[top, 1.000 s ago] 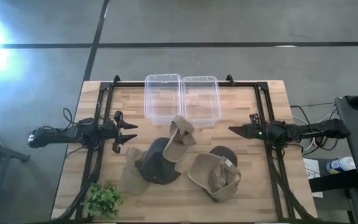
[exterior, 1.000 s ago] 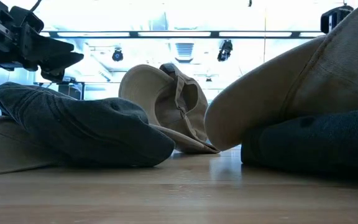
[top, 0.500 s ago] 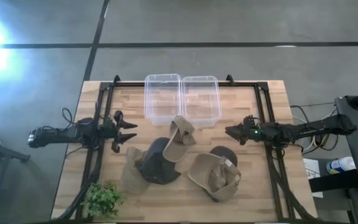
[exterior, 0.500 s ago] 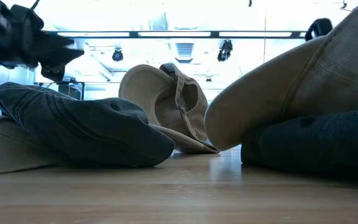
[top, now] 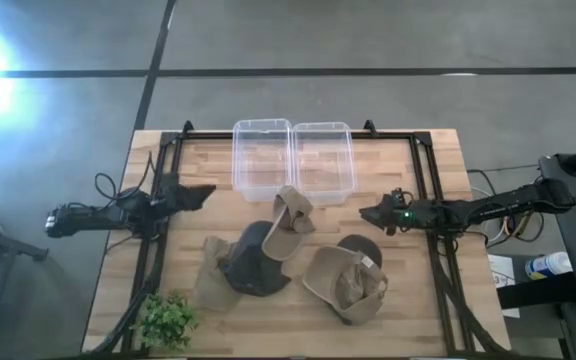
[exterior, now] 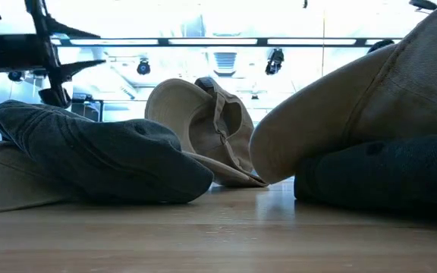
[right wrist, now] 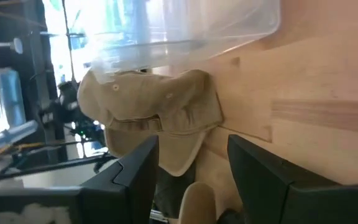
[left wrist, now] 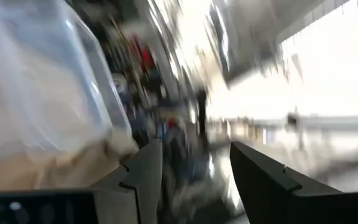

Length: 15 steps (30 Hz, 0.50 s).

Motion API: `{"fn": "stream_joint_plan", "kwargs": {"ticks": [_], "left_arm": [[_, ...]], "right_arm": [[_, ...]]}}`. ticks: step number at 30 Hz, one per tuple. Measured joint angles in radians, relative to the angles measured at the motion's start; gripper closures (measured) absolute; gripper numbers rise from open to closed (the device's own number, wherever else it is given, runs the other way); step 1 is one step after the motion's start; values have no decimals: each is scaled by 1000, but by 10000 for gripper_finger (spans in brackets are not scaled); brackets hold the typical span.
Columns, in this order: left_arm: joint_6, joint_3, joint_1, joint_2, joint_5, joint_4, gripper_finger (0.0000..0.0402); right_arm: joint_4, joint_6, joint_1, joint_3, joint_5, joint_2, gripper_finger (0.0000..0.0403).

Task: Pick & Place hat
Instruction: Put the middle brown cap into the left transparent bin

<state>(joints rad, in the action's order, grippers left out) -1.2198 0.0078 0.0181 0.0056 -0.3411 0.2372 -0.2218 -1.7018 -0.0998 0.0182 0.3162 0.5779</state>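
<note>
My left gripper is to grab the tan cap by its brim point(top: 283, 241) next, to place it in the clear bin.
Several caps lie in the middle of the table. A tan cap point(top: 290, 222) rests partly on a dark grey cap point(top: 253, 262); in the right wrist view the tan cap point(right wrist: 160, 118) lies just before a clear bin. Another tan cap point(top: 346, 283) leans on a dark cap point(top: 360, 247). My left gripper point(top: 206, 189) hovers open at the table's left, above and left of the caps, with its fingers one above the other in the low view point(exterior: 89, 50). My right gripper point(top: 364, 213) is open, level, right of the caps, pointing at them.
Two clear plastic bins point(top: 262, 158) point(top: 323, 160) stand side by side at the far edge, behind the caps. A small green plant point(top: 166, 318) sits at the near left corner. Black frame rails point(top: 158, 240) run along both sides. Bare wood lies near the front edge.
My left gripper has rolled about its wrist, so its fingers now stand one above the other, and it has shifted slightly toward the far edge. My right gripper has crept toward the table's left, closer to the caps. The caps have stayed where they were.
</note>
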Motion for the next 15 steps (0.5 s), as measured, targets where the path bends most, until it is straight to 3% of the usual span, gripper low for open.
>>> {"fn": "stream_joint_plan", "kwargs": {"ticks": [4,7,11,15], "left_arm": [[4,77,-4,59,10,-14,219],[76,222,-9,179,27,-150,219],[171,465,-9,441,58,-461,219],[244,672,-16,737,162,-705,219]], "right_arm": [[-2,60,0,13,-1,0,216],[0,85,0,17,-2,0,216],[1,98,0,22,-10,0,216],[9,112,0,22,-26,3,216]]}}
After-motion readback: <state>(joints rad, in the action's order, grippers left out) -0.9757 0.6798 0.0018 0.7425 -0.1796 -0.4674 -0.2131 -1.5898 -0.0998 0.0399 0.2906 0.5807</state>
